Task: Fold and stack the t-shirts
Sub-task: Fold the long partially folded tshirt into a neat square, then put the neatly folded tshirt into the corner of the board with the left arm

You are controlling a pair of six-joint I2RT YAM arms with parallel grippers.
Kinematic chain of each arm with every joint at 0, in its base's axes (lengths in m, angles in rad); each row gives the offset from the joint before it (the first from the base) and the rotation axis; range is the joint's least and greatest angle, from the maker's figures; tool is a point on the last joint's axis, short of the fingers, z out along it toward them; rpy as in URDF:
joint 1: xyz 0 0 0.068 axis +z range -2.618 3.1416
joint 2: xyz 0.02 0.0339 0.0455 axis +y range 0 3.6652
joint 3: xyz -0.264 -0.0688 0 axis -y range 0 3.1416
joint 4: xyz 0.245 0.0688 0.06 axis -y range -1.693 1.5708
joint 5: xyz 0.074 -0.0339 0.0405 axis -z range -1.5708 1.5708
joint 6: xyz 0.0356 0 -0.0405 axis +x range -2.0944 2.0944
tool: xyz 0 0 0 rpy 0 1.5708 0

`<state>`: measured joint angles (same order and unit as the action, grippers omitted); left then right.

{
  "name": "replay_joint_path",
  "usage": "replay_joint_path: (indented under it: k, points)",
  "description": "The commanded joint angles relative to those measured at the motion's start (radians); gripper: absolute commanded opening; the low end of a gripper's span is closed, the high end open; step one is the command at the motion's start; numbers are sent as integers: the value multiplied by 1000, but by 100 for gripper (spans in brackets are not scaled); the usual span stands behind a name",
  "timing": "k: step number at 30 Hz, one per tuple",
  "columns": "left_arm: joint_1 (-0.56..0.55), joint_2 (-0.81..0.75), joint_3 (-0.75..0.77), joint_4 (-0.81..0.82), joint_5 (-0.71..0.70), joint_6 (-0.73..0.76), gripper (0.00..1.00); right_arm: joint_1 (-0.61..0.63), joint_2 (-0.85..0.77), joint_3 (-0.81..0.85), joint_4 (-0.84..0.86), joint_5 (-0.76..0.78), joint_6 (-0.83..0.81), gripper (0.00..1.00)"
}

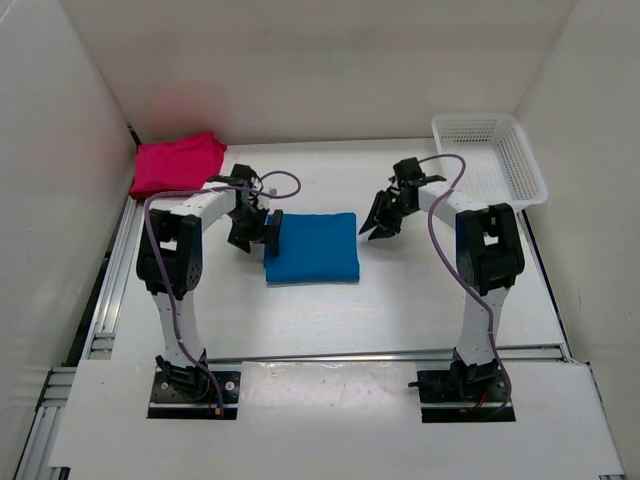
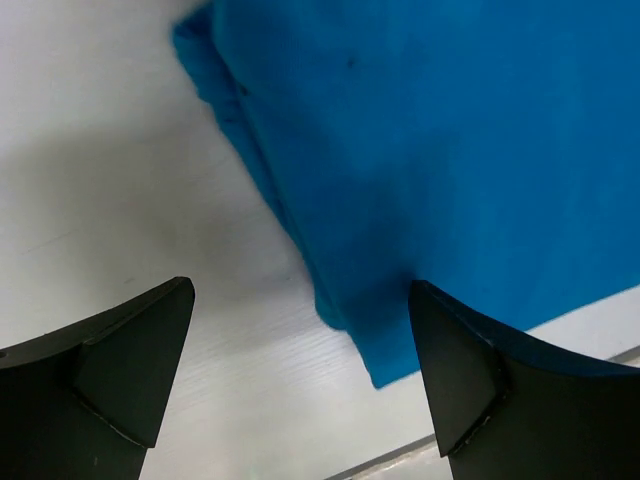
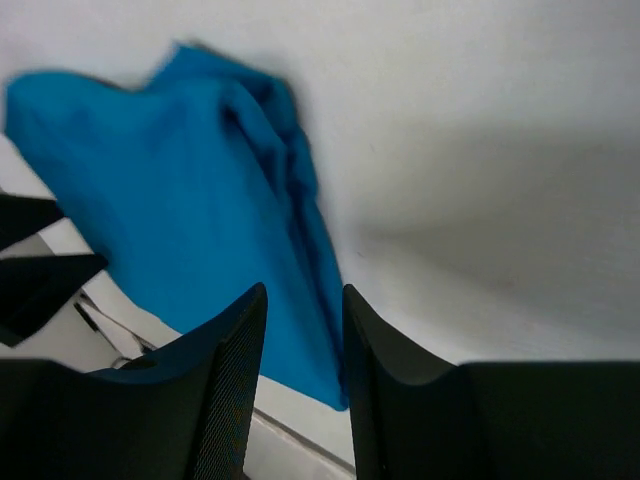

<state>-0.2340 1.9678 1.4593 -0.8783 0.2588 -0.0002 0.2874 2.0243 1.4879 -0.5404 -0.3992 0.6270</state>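
Next, my left gripper grips the blue t-shirt by its side edge [image 1: 268, 265] nearest the pink-magenta t-shirt [image 1: 178, 163], layers together, to stack the blue t-shirt there.
A blue t-shirt [image 1: 311, 247] lies folded into a rectangle at the middle of the table. A pink-magenta t-shirt [image 1: 178, 163] lies folded at the back left corner. My left gripper [image 1: 252, 234] hovers at the blue shirt's left edge, wide open and empty; in its wrist view [image 2: 300, 287] the blue shirt [image 2: 450, 150] fills the upper right. My right gripper [image 1: 377, 224] sits just off the shirt's right edge. Its jaws [image 3: 305, 291] stand partly open with nothing in them, and the blue shirt [image 3: 150, 200] shows beyond the gap.
A white mesh basket [image 1: 490, 155] stands at the back right corner. White walls enclose the table on the left, back and right. Cables loop over both arms.
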Motion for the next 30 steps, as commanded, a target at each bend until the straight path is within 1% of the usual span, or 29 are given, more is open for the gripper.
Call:
replay_joint_path:
  k: [1, 4, 7, 9, 10, 13, 14, 17, 21, 24, 25, 27, 29, 30]
  points:
    - [-1, 26, -14, 10, 89, 0, 99, 35, -39, -98, 14, -52, -29, 41]
    - [19, 74, -14, 10, 103, 0, 99, 44, -49, -156, 37, -43, -1, 40]
    - [28, 97, -14, 10, 181, 0, 99, 44, -49, -179, 48, -43, 11, 40]
    - [28, 123, -14, 10, 262, 0, 96, 53, -49, -179, 59, -52, 20, 40]
    - [28, 141, -23, 10, 296, 0, 85, 53, -49, -189, 59, -52, 20, 40]
    - [4, 166, -46, 10, 388, 0, 70, 53, -61, -198, 68, -41, 33, 40]
    - [-7, 183, -56, 10, 414, 0, 69, 53, -61, -208, 68, -41, 33, 40]
    - [-7, 229, -41, 10, 424, 0, 66, 53, -85, -209, 68, -15, 33, 40]
    - [5, 290, 13, 10, 424, 0, 50, 53, -105, -218, 68, -3, 42, 40]
    - [50, 299, 68, -10, 424, 0, 14, 53, -125, -230, 68, 7, 42, 40]
    - [62, 299, 88, -27, 399, 0, 10, 53, -134, -230, 68, 7, 42, 40]
    - [99, 289, 154, -57, 364, 0, 10, 53, -145, -241, 68, 17, 42, 40]
    - [120, 272, 208, -79, 252, 0, 10, 41, -159, -250, 68, 17, 42, 40]
    - [130, 260, 286, -123, 194, 0, 10, 29, -174, -250, 59, 17, 42, 40]
